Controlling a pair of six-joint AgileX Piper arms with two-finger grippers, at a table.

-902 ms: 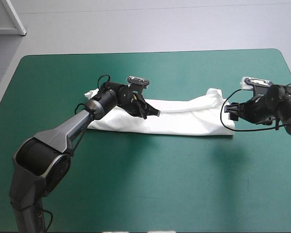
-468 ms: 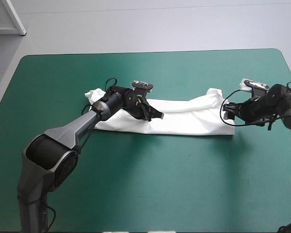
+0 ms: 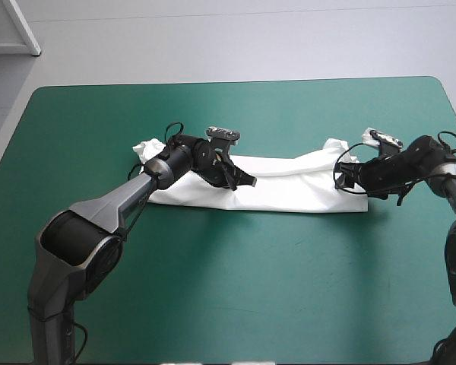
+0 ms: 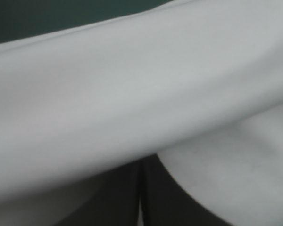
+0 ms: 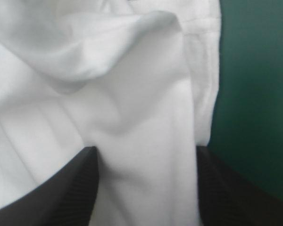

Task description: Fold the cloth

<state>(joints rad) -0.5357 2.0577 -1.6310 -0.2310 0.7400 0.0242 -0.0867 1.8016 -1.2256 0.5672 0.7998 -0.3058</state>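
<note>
The right gripper grips the white T-shirt by its raised hem end (image 3: 357, 199) next, to fold the long band (image 3: 289, 190) shorter.
The white T-shirt (image 3: 289, 186) lies folded into a long band across the middle of the teal-green cover (image 3: 228, 296). My left gripper (image 3: 243, 181) sits over the band left of its middle. In the left wrist view its black fingers meet in one arch (image 4: 141, 165), shut on the T-shirt (image 4: 132, 94), which drapes over the tips. My right gripper (image 3: 348, 179) is at the band's right end. It stands open (image 5: 146, 153), its fingers (image 5: 66, 193) apart with a strip of the T-shirt (image 5: 137, 94) between them and the hem edge beside one finger.
Bare teal-green cover (image 5: 254, 94) surrounds the shirt on all sides, with wide room toward the near edge. A crumpled lump of the shirt (image 3: 146, 146) sticks up at its left end.
My right gripper has moved left, from just off the shirt's right end onto it. Earlier the left gripper shifted a little right, then held still.
</note>
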